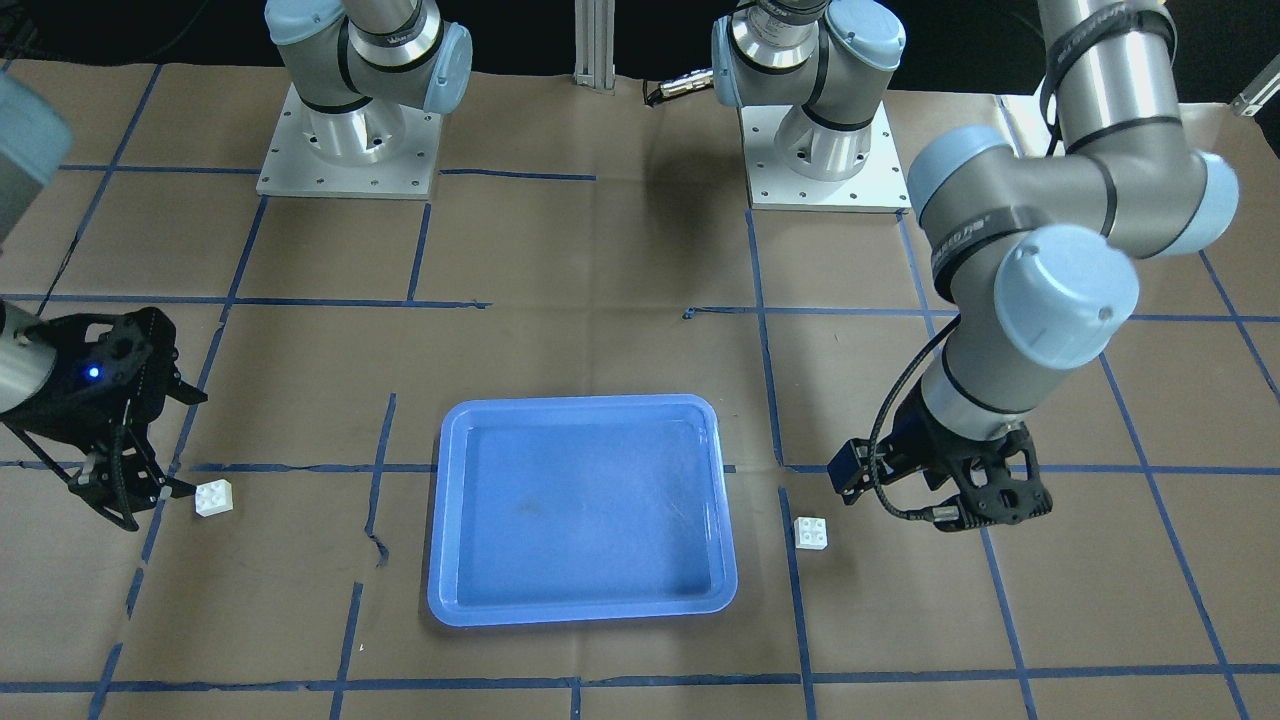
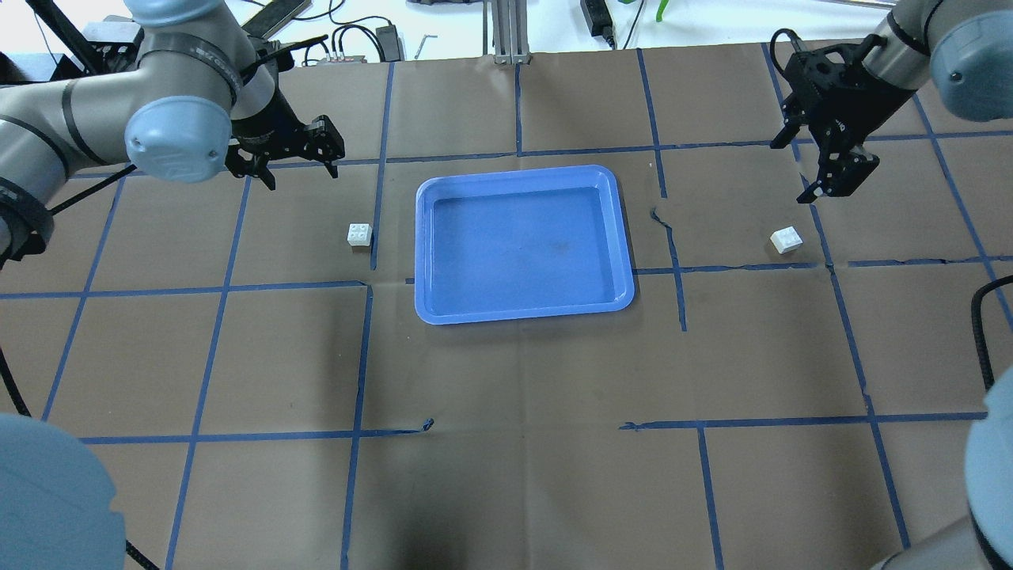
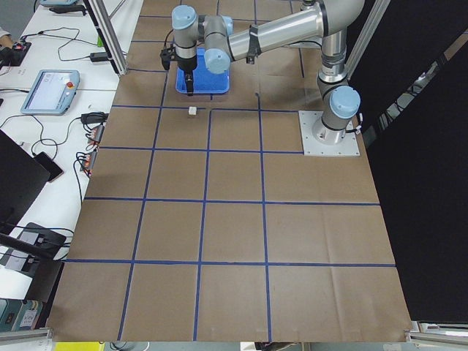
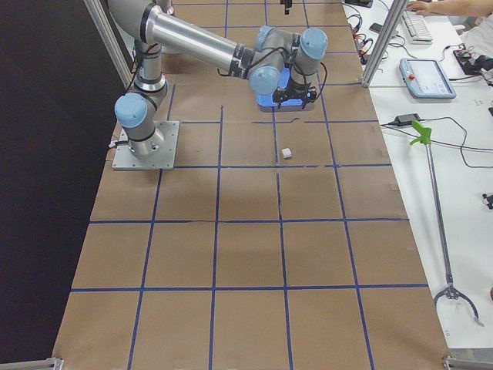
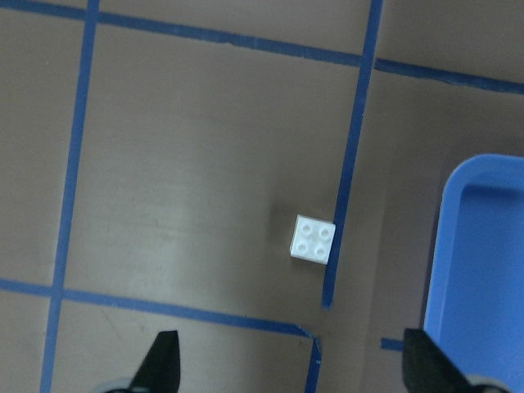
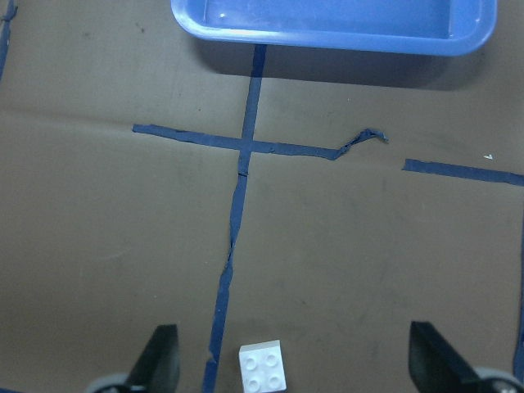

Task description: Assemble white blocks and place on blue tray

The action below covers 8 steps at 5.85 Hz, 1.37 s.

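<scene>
One side of the second white block (image 1: 211, 490) (image 6: 262, 366) should stay free to sit against the other white block, so my right gripper needs to grip the second white block by two opposite plain sides next.
The blue tray (image 2: 522, 245) lies empty at the middle of the table. One white block (image 2: 359, 234) sits on the paper just left of the tray. My left gripper (image 2: 299, 168) hangs open above and beyond it. In the left wrist view that block (image 5: 313, 240) is ahead of the open fingers (image 5: 164, 360), with the tray's edge (image 5: 483, 270) to the right. The other white block (image 2: 786, 239) lies far right of the tray. My right gripper (image 2: 831, 180) is open just beyond it. In the right wrist view this block (image 6: 264, 367) sits between the fingertips (image 6: 160, 356).
Brown paper with a blue tape grid covers the table (image 2: 522, 443). Both arm bases (image 1: 348, 150) stand at the robot's side. Torn tape ends show right of the tray (image 2: 669, 229). Monitors, cables and a keyboard lie off the table's far edge.
</scene>
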Each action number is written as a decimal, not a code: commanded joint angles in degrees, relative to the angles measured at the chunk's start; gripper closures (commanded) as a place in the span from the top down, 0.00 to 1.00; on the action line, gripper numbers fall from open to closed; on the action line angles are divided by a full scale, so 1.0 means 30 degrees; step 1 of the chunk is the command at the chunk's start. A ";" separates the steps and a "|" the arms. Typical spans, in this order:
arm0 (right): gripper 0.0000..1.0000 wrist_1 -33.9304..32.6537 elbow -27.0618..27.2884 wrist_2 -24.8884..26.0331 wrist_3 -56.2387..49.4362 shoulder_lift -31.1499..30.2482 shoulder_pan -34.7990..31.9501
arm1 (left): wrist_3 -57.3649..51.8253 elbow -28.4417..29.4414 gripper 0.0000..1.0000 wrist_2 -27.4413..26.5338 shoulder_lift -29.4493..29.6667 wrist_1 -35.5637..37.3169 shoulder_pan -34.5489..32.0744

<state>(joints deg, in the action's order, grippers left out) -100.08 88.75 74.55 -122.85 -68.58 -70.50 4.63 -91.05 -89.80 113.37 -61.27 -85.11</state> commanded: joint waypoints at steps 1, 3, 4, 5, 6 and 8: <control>1.00 -0.0154 0.0005 -0.1324 -0.4588 0.2227 0.1465 | -0.0280 -0.0236 0.94 0.0020 0.2278 0.2719 -0.0019; 1.00 -0.0154 0.0006 -0.1326 -0.7499 0.3667 0.2055 | -0.1476 -0.0731 0.94 0.1183 0.2755 0.2730 -0.0514; 1.00 -0.0212 0.0006 -0.1268 -0.7566 0.3846 0.2172 | -0.1774 -0.1401 0.94 0.1134 0.2844 0.2844 -0.0517; 1.00 -0.0242 -0.0023 -0.1355 -0.7596 0.4485 0.2492 | -0.1806 -0.1466 0.94 0.1076 0.3019 0.2875 -0.0517; 1.00 -0.1025 -0.0024 -0.1878 -0.7364 0.4782 0.2611 | -0.1835 -0.1495 0.88 0.0988 0.3078 0.2846 -0.0517; 1.00 -0.0946 0.0005 -0.1825 -0.6428 0.4785 0.2612 | -0.2388 -0.1496 0.26 0.1045 0.3109 0.2758 -0.0517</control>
<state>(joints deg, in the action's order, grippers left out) -102.87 88.71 69.11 -143.30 -54.31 -62.71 -1.58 -95.55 -86.72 122.73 -52.85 -86.66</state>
